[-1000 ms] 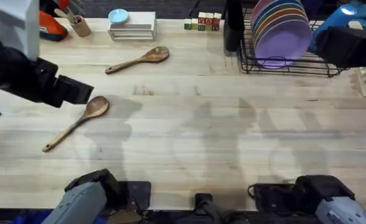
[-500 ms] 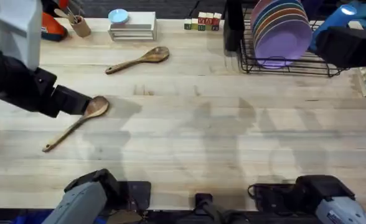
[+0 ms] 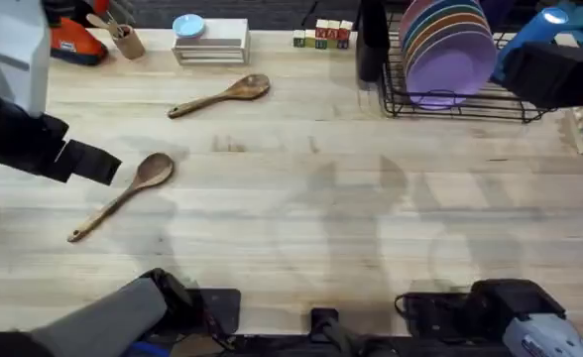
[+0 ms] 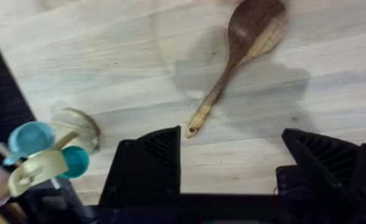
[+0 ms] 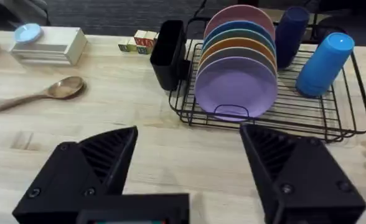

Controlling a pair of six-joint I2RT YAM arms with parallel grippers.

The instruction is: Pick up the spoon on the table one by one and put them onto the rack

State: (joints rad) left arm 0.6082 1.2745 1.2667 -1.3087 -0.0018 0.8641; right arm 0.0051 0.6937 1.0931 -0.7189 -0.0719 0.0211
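My left gripper grabs the near spoon by the handle just below the bowl next, since its broad bowl is all at one end.
Two brown wooden spoons lie on the table. The near spoon is at the left, its bowl pointing to the far right; it appears again as the spoon in the left wrist view. My left gripper hovers just left of its bowl, open, and the left gripper has nothing between its fingers. The far spoon lies toward the back, and the right wrist view catches this spoon too. The black wire rack holds coloured plates, with its black utensil cup on the side. My right gripper is open and raised before the rack.
A tan cup with utensils, an orange object, a white box with a blue lid and small blocks line the back edge. Two blue cups stand in the rack. A ring-shaped object lies at the table's left edge.
The left gripper came down a little over the last second, shifting to the left. Neither spoon has moved; the right arm is still.
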